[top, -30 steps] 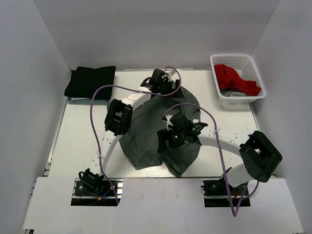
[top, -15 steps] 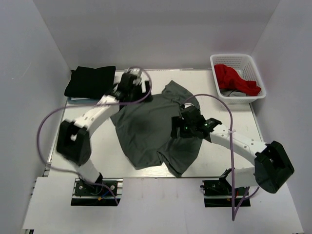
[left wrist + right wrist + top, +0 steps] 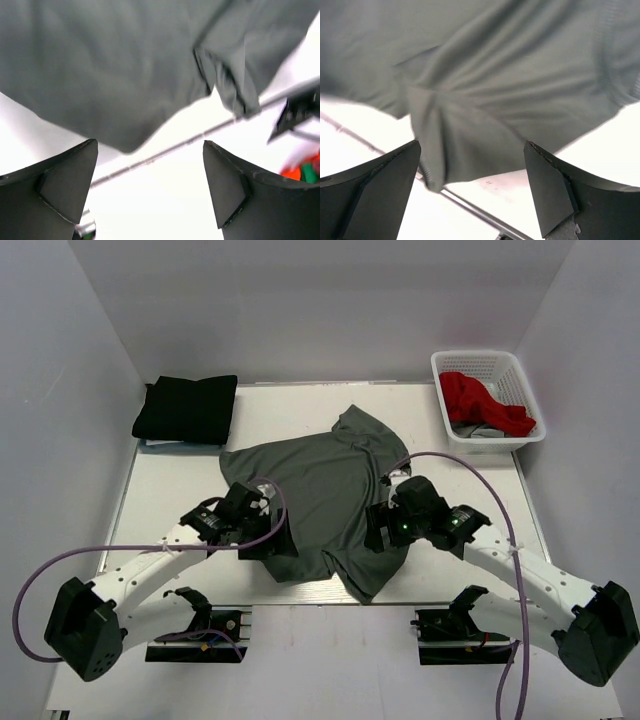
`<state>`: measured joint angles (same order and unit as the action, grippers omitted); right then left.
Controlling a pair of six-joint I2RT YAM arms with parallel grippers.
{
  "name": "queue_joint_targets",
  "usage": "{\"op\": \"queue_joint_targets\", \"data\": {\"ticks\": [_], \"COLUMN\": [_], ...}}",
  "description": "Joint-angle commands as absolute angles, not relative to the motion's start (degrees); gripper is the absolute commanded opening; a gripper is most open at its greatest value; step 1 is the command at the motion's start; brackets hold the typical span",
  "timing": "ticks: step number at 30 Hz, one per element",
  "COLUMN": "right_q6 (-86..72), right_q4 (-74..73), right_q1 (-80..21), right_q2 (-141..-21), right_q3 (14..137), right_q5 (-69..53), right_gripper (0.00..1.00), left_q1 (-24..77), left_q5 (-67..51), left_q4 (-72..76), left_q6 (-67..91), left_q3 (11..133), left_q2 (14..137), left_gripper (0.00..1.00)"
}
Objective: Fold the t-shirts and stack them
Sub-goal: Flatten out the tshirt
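My right gripper should next lift the t-shirt and spread it for folding, so it needs to grab the grey t-shirt's near edge by the creased sleeve (image 3: 375, 588) (image 3: 470, 170).
A dark grey t-shirt (image 3: 320, 490) lies spread flat on the middle of the table. My left gripper (image 3: 276, 538) hovers open at its near left edge, with nothing between the fingers. In the left wrist view the grey t-shirt (image 3: 125, 65) fills the top, and the left gripper (image 3: 150, 167) frames bare table below its hem. My right gripper (image 3: 377, 530) is open over the shirt's near right part. In the right wrist view a creased sleeve of the grey t-shirt (image 3: 460, 145) lies just ahead of the right gripper (image 3: 470, 170). A folded black t-shirt (image 3: 187, 408) sits back left. A red t-shirt (image 3: 480, 400) lies in the basket.
The white mesh basket (image 3: 478, 358) stands at the back right corner, with some grey cloth (image 3: 482, 433) under the red shirt. White walls close in the table on three sides. The table's near edge rail (image 3: 165, 152) runs just below the grey shirt's hem.
The left arm swung from the shirt's far edge to its near left edge. The right arm drew back toward the near right. The grey shirt now lies uncovered and spread out.
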<state>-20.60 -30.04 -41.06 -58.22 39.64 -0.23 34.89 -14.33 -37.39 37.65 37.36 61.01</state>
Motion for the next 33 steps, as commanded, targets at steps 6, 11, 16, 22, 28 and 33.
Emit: {"op": "queue_joint_targets", "data": {"ticks": [6,11,16,22,28,33], "right_q6": [-15.56,-14.94,-15.29,-17.84,-20.47,-24.16], "right_q4": [-30.15,-31.63,-30.85,-27.34,-22.59,-22.85], "right_q1": [-50.53,-57.39,-64.15,-68.02,-69.78,-69.79], "right_q2": [-66.25,-67.32,-70.22,-72.06,-75.67,-78.13], "right_q3": [40.6,43.15,43.24,40.79,36.92,37.18], "right_q5": [-8.0,-4.31,1.48,4.31,7.29,15.72], "right_gripper": [0.9,0.9,0.9,0.9,0.78,0.19], "left_q1": [43.32,46.4,49.74,51.94,51.94,50.63], "left_q5": [-14.87,-5.72,-3.0,2.52,12.12,18.25], "left_q4": [-47.53,-52.21,-47.91,-40.27,-41.65,-42.45], "left_q6": [40.34,44.81,46.85,48.77,54.22,56.6], "left_q3": [37.6,38.85,37.71,36.56,38.05,38.06], "left_q2": [67.66,67.06,69.51,75.93,76.55,72.52], "left_gripper": [0.91,0.91,0.91,0.89,0.77,0.63]}}
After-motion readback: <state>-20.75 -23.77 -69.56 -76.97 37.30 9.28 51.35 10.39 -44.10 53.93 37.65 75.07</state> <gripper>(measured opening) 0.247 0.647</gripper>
